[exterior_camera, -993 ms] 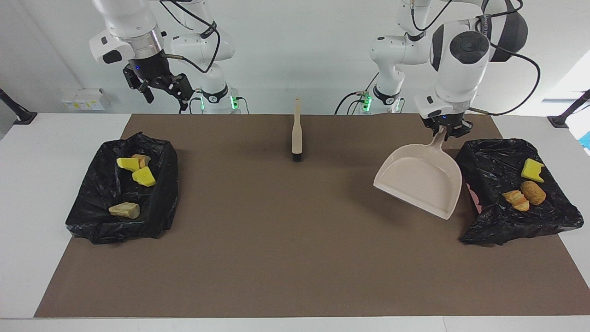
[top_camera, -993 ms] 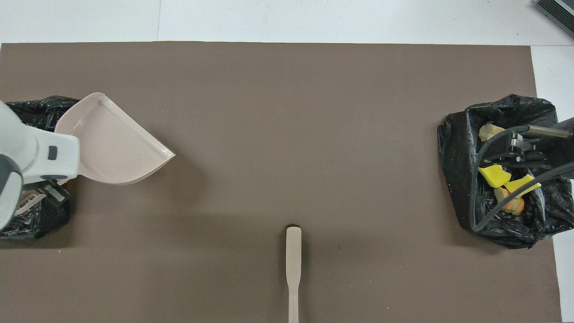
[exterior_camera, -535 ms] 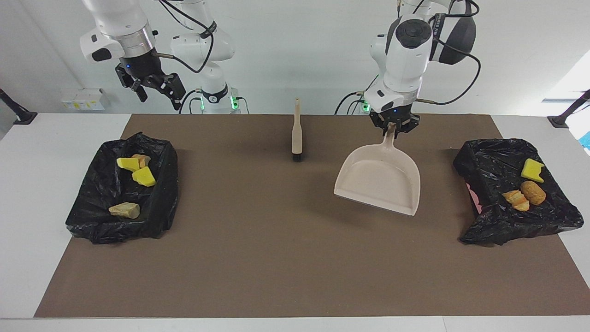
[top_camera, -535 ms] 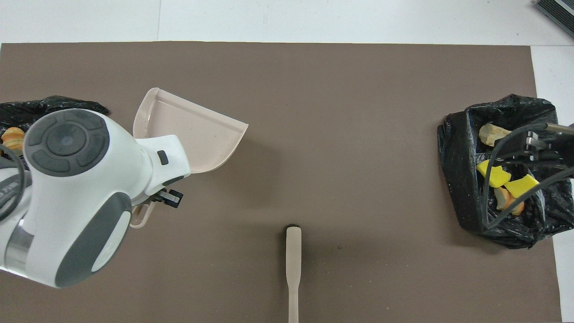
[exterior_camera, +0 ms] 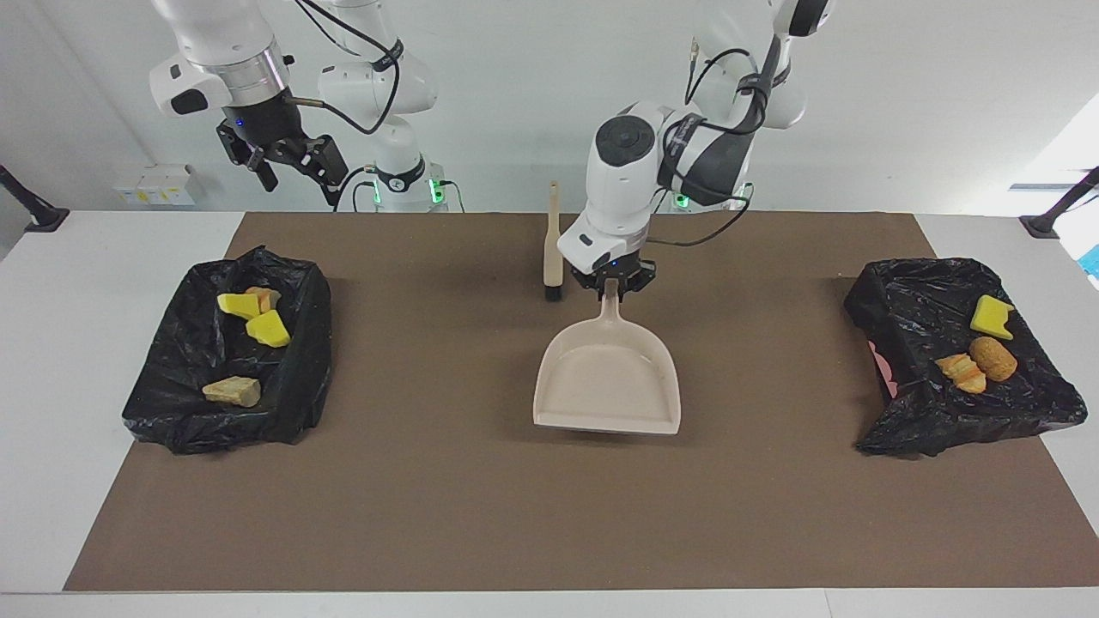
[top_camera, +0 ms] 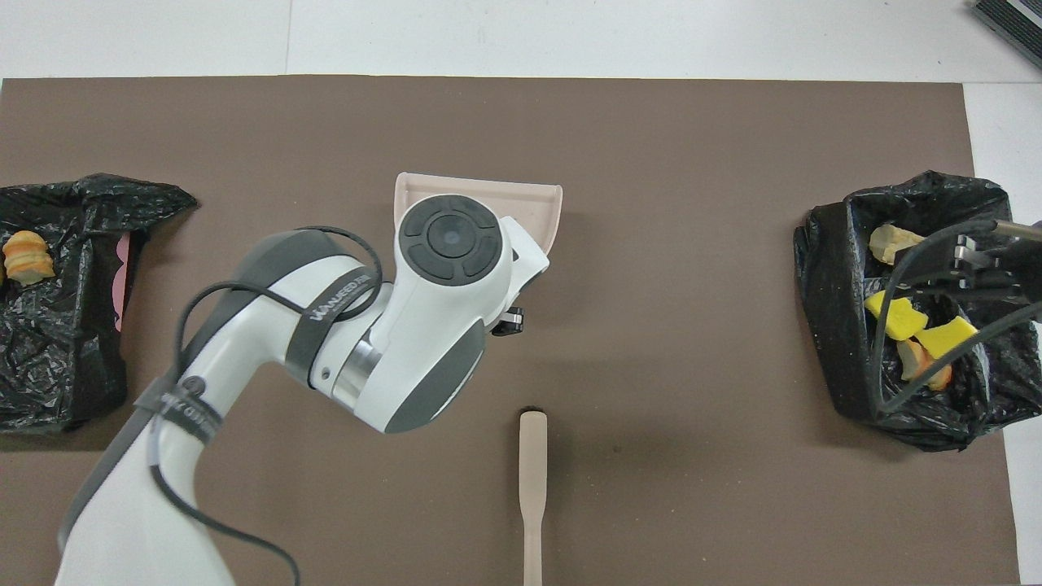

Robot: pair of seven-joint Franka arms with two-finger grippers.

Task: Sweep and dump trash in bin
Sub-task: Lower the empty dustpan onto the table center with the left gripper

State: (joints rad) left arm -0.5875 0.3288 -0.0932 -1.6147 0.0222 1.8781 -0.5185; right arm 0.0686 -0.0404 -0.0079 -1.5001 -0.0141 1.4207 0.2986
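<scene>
In the overhead view the front rim of the dustpan (top_camera: 488, 185) hangs above the brown mat, so it's too early for my left gripper to let go of the dustpan. It should first lower the dustpan about 8 cm and move it about 5 cm across, toward the middle of the mat.
My left gripper (exterior_camera: 611, 287) is shut on the handle of the beige dustpan (exterior_camera: 608, 382), which is empty and held low over the middle of the brown mat, mouth pointing away from the robots. In the overhead view only its front rim (top_camera: 480, 189) shows past the arm. The trash lies in two black-lined bins: yellow chunks (exterior_camera: 269, 329) and a tan piece (exterior_camera: 233, 391) in the bin (exterior_camera: 172, 412) at the right arm's end, a yellow chunk (exterior_camera: 992, 316) and bread pieces (exterior_camera: 993, 358) in the bin (exterior_camera: 910, 300) at the left arm's end. My right gripper (exterior_camera: 300, 167) is open and empty, raised over its bin.
The beige brush (exterior_camera: 554, 249) with black bristles lies on the mat (exterior_camera: 481, 498) nearer to the robots than the dustpan, handle toward the robots; it also shows in the overhead view (top_camera: 533, 472). No scraps lie on the mat.
My left arm has carried the dustpan from beside the bin at its end to the middle of the mat, turning and lowering it. My right gripper has barely moved.
</scene>
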